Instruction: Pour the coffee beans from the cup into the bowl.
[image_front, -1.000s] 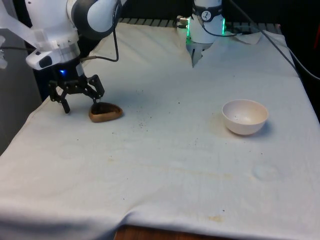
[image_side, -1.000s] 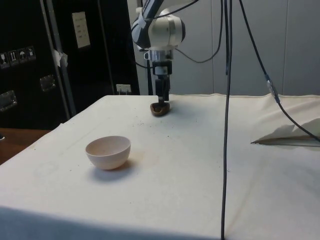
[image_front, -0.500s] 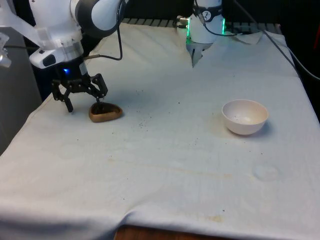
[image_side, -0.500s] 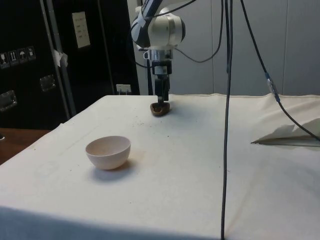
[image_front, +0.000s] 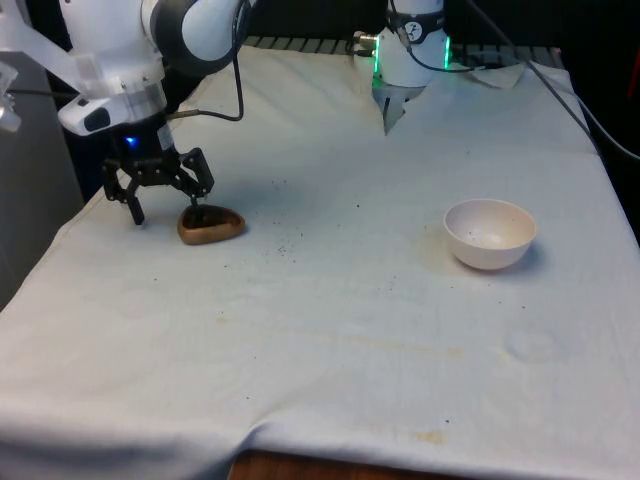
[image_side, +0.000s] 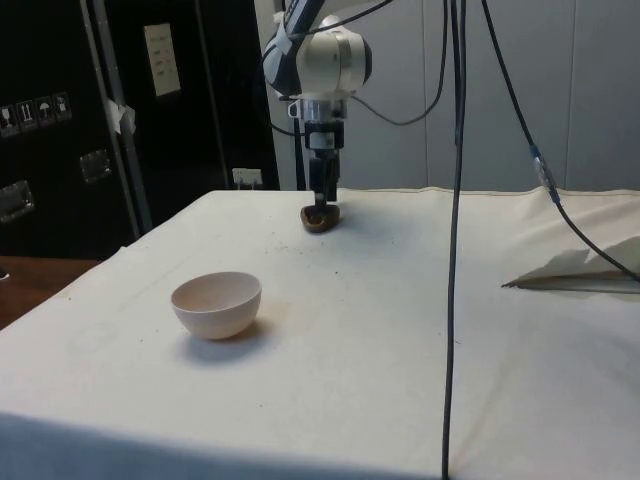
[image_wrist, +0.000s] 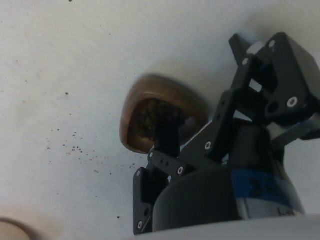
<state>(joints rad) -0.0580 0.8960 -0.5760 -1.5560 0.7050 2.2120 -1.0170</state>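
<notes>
The coffee beans are loose inside the cup, so my gripper should next grab the cup by its rim (image_wrist: 198, 116) and keep the cup level.
A small brown wooden cup (image_front: 212, 226) sits on the white cloth near the front view's left edge, with dark coffee beans (image_wrist: 147, 117) inside it. My gripper (image_front: 166, 210) stands open over the cup's rim. One finger (image_wrist: 167, 134) reaches down into the cup and the other (image_wrist: 248, 51) hangs outside it, on the front view's left. In the side view the gripper (image_side: 319, 203) hangs straight down onto the cup (image_side: 321, 218). The white bowl (image_front: 490, 233) rests upright, far off on the front view's right, and in the side view this bowl (image_side: 216, 303) is nearer the camera.
Dark specks (image_front: 286, 240) are scattered on the cloth beside the cup. The table's edge (image_front: 60, 240) runs close to the gripper. A black cable (image_side: 455, 250) hangs down in the side view. A cloth fold (image_side: 575, 270) lies at that view's right.
The gripper has shifted very slightly sideways over the cup. The cup and the bowl have not moved.
</notes>
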